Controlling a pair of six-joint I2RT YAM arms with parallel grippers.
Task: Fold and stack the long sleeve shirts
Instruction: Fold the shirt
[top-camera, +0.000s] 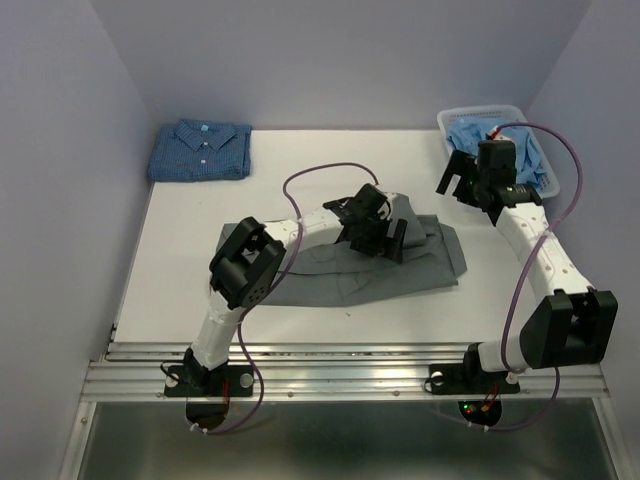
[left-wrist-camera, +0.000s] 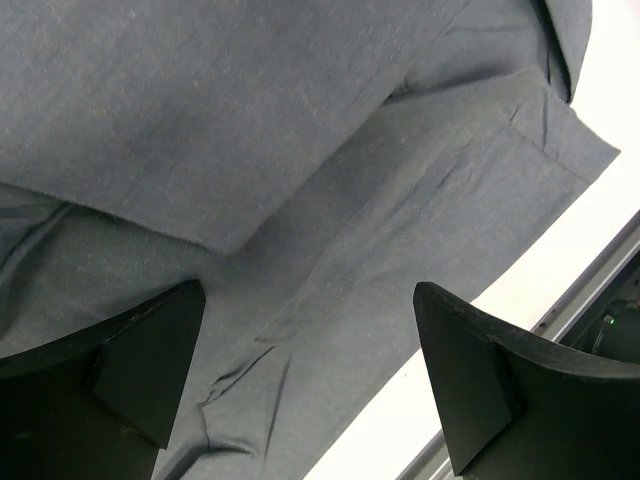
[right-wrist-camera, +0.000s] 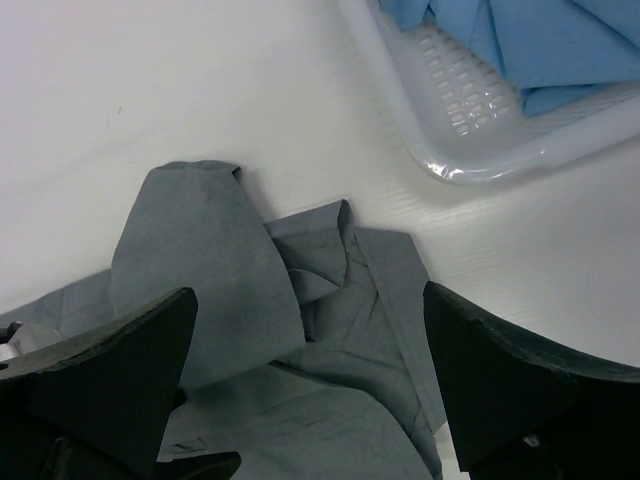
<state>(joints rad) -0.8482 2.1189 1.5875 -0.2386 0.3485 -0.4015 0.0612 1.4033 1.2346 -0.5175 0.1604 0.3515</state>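
Note:
The robot's left gripper should next take hold of the slate-grey shirt by the pointed corner of its top layer (left-wrist-camera: 226, 243), so that it can spread that layer for folding.
The slate-grey shirt (top-camera: 400, 266) lies partly folded in the middle of the table; it also fills the left wrist view (left-wrist-camera: 300, 180) and shows in the right wrist view (right-wrist-camera: 330, 330). The dark blue checked shirt (top-camera: 200, 150) lies folded at the back left corner. My left gripper (top-camera: 385, 236) is open and empty, just above the grey shirt's upper part. My right gripper (top-camera: 465, 180) is open and empty, raised over the table between the grey shirt and the basket.
A white plastic basket (top-camera: 452, 122) with light blue cloth (top-camera: 520, 150) in it stands at the back right; its rim shows in the right wrist view (right-wrist-camera: 470, 150). The table's metal front rail (top-camera: 340, 365) runs along the near edge.

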